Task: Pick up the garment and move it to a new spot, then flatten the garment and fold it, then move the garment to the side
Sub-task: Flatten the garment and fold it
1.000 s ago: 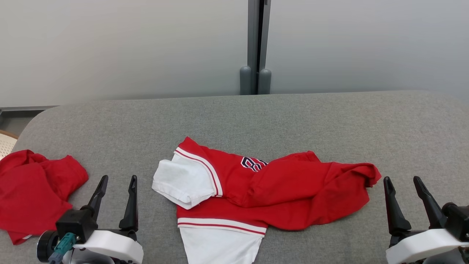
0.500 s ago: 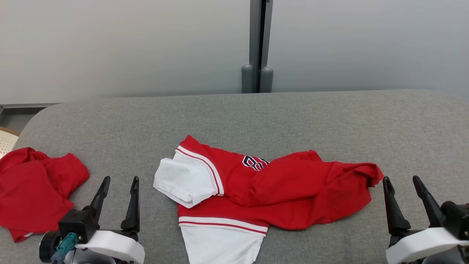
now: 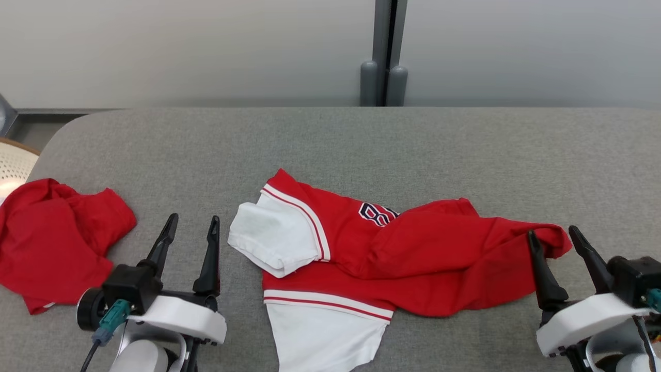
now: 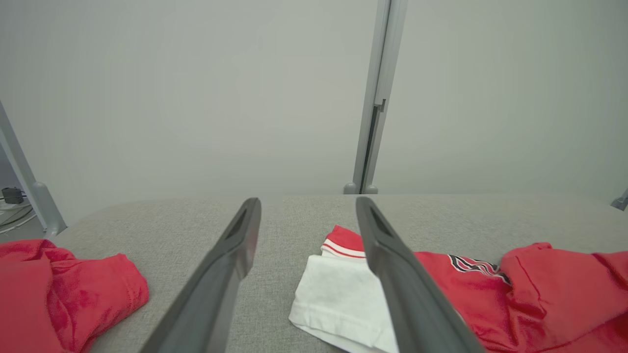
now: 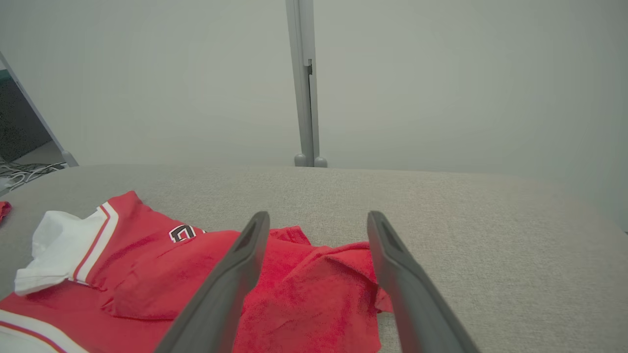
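Observation:
My right gripper should next grab the shirt by its raised red hem corner (image 3: 555,241), because a fold stands up there while the red body (image 3: 427,263) lies slack.
The garment (image 3: 413,258) is a red and white shirt with a dark emblem, lying crumpled on the grey table (image 3: 330,139) at the middle front. My left gripper (image 3: 193,218) stands open just left of the white sleeve (image 3: 268,240), apart from it. The sleeve (image 4: 333,289) lies beside the left gripper's (image 4: 307,201) right finger in the left wrist view. My right gripper (image 3: 552,232) is open at the garment's right end, its left finger overlapping the red cloth. In the right wrist view the red cloth (image 5: 304,289) lies between and below the open right gripper (image 5: 319,215).
A second red garment (image 3: 51,243) lies bunched at the table's left edge, left of my left gripper. A grey post (image 3: 384,51) rises behind the table against pale wall panels. A white perforated object (image 3: 13,165) shows past the table's left corner.
The camera has moved, so the whole picture has shifted up and to the right. Both grippers stand nearer the garment; the right one now reaches its right end. Both stay open.

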